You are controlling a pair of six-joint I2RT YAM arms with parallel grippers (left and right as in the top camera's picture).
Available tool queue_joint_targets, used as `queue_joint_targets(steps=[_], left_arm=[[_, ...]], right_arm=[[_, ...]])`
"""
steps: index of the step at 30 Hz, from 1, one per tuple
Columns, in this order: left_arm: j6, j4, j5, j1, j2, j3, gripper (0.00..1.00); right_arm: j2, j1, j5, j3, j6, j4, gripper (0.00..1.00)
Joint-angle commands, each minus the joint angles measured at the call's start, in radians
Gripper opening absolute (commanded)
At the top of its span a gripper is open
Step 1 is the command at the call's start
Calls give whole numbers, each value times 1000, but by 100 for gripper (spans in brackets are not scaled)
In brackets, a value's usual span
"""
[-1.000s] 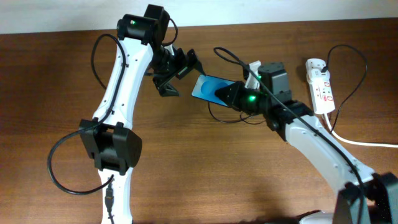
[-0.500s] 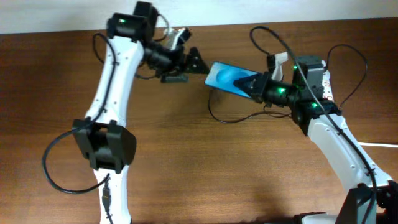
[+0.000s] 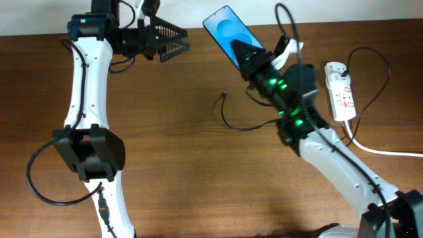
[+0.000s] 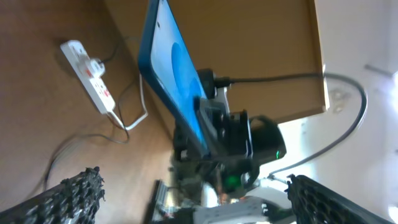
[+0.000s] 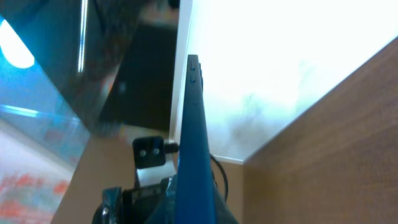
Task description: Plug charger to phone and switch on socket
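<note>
My left gripper needs to grab the phone next by the long side edge opposite my right gripper, so the phone's end stays open for plugging in the charger.
My right gripper (image 3: 250,58) is shut on the phone (image 3: 227,29) and holds it raised and tilted near the table's far edge, its blue screen facing up. In the right wrist view the phone (image 5: 195,124) shows edge-on between the fingers (image 5: 193,208). My left gripper (image 3: 170,39) is open and empty, raised to the left of the phone, which also shows in its view (image 4: 171,74). The charger's black cable (image 3: 232,125) lies looped on the table, with its plug tip (image 3: 225,96) free and apart from the phone. The white socket (image 3: 340,92) lies at the right.
The socket's thick white cord (image 3: 383,151) runs off to the right edge. A black cable (image 3: 377,63) loops behind the socket. The socket also shows in the left wrist view (image 4: 92,78). A white wall borders the table's far edge.
My right gripper has lifted the phone up and toward the far edge. My left gripper has swung left and away from the phone. The cable's plug tip now lies bare on the table.
</note>
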Motion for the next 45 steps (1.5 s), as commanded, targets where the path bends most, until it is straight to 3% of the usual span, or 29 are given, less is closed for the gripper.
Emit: queue_joint_targets(steps=[1, 5, 10, 11, 13, 23, 24, 26, 29, 30, 31, 32, 36, 38, 39, 40, 42, 45], left_arm=[[-250, 62, -37, 1, 4, 5, 100], [-516, 266, -163, -64, 4, 5, 100], [-735, 460, -252, -132, 4, 5, 93], [-744, 470, -284, -133, 4, 5, 84], [-745, 469, -299, -136, 4, 5, 57], [-745, 469, -333, -197, 4, 5, 28], [-745, 469, -343, -197, 4, 5, 22], [-745, 469, -348, -197, 4, 5, 0], [-745, 469, -348, -197, 4, 5, 0], [-746, 469, -348, -197, 4, 5, 0], [-746, 469, -348, -197, 4, 5, 0], [-746, 470, -348, -196, 4, 5, 0], [-702, 462, -343, -137, 4, 5, 0], [-626, 422, -344, -103, 4, 5, 0], [-571, 388, -345, -76, 4, 5, 0], [-512, 333, -348, -27, 4, 5, 0], [-429, 254, -369, 40, 4, 5, 0], [-301, 110, -420, 153, 4, 5, 0]], right_arm=[[-19, 98, 325, 24, 60, 18, 4], [38, 181, 401, 111, 72, 16, 4], [81, 217, 397, 133, 169, -61, 4], [81, 224, 398, 133, 169, -82, 4], [81, 224, 398, 133, 178, -83, 4], [87, 224, 403, 138, 254, -87, 4], [89, 224, 401, 138, 254, -89, 4], [92, 224, 397, 138, 254, -90, 4], [94, 224, 381, 138, 254, -94, 4], [94, 224, 379, 138, 254, -98, 7], [94, 224, 377, 138, 254, -105, 15], [94, 224, 370, 138, 254, -108, 30], [94, 224, 356, 138, 243, -109, 70], [94, 224, 352, 138, 242, -158, 79], [94, 224, 328, 138, 184, -180, 81], [94, 224, 246, 138, 13, -180, 95], [94, 224, 119, 138, -140, -226, 98], [94, 222, 43, 138, -343, -644, 98]])
